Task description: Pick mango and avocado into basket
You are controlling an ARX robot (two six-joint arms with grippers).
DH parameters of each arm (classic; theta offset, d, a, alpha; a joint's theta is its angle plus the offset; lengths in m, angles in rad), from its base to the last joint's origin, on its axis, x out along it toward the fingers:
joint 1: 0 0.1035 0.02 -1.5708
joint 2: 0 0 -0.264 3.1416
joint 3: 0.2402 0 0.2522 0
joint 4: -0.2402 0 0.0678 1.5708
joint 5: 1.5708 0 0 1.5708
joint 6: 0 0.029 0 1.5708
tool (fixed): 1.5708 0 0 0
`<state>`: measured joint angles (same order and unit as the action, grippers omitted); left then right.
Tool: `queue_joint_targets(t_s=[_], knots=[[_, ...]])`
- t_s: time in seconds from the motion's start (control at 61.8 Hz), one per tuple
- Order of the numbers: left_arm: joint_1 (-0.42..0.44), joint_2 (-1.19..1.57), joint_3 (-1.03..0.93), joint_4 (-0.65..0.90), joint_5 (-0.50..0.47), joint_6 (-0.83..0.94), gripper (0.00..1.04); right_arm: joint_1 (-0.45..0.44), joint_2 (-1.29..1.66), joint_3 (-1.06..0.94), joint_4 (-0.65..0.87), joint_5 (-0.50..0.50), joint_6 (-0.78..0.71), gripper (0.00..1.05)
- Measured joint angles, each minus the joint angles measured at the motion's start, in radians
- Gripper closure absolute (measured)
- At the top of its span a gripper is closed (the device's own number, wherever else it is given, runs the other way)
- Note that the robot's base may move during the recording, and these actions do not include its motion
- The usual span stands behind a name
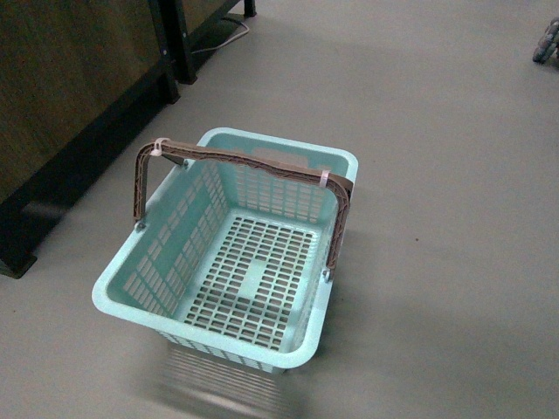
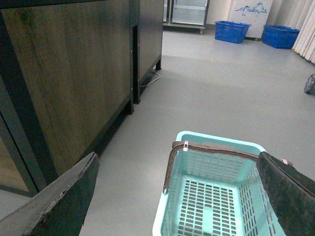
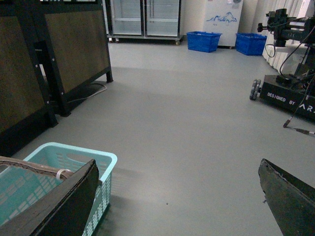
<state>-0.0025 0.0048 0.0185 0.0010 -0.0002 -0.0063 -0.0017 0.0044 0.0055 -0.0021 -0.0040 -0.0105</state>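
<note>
The basket's open tub [image 2: 211, 201] is far wider than the fingertips. Next, my left gripper grabs the basket by its slim raised brown handle [image 2: 221, 150].
The pale teal basket [image 1: 288, 161] stands on the grey floor with nothing inside it, its brown handle [image 1: 236, 160] raised across the top. In the left wrist view the basket [image 2: 216, 142] lies below my left gripper [image 2: 177, 169], which is open with nothing between its fingers. My right gripper [image 3: 177, 172] is open too, over bare floor, with the basket [image 3: 74, 155] beside one of its fingers. The mango and the avocado are out of view. Neither arm shows in the front view.
A dark wooden cabinet [image 1: 61, 105] on black legs stands left of the basket. Two blue crates [image 3: 204, 41] and glass-door fridges [image 3: 142, 17] line the far wall. Another wheeled robot base [image 3: 288, 91] sits at the right.
</note>
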Motion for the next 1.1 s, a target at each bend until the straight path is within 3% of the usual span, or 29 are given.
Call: queue_joint_targets(t_s=[0.194, 0.275, 0.307, 0.469, 0.663, 0.761, 0.971, 1.1], knots=[[-0.001, 0.000, 0.000, -0.001, -0.008, -0.001, 0.07, 0.000, 0.000, 0.000, 0.000, 0.000, 0.000, 0.07], [-0.068, 0.038, 0.002, -0.027, -0.245, -0.030, 0.07, 0.000, 0.000, 0.000, 0.000, 0.000, 0.000, 0.07], [-0.072, 0.066, 0.004, -0.023, -0.277, -0.041, 0.07, 0.000, 0.000, 0.000, 0.000, 0.000, 0.000, 0.07], [0.022, 0.403, 0.094, 0.118, -0.220, -0.254, 0.07, 0.000, 0.000, 0.000, 0.000, 0.000, 0.000, 0.07], [0.027, 1.017, 0.249, 0.411, -0.117, -0.494, 0.07, 0.000, 0.000, 0.000, 0.000, 0.000, 0.000, 0.07], [-0.015, 1.388, 0.352, 0.537, -0.058, -0.647, 0.07, 0.000, 0.000, 0.000, 0.000, 0.000, 0.000, 0.07], [-0.121, 1.800, 0.538, 0.736, 0.024, -0.903, 0.07, 0.000, 0.000, 0.000, 0.000, 0.000, 0.000, 0.07], [-0.200, 2.007, 0.699, 0.775, 0.046, -1.005, 0.07, 0.000, 0.000, 0.000, 0.000, 0.000, 0.000, 0.07]])
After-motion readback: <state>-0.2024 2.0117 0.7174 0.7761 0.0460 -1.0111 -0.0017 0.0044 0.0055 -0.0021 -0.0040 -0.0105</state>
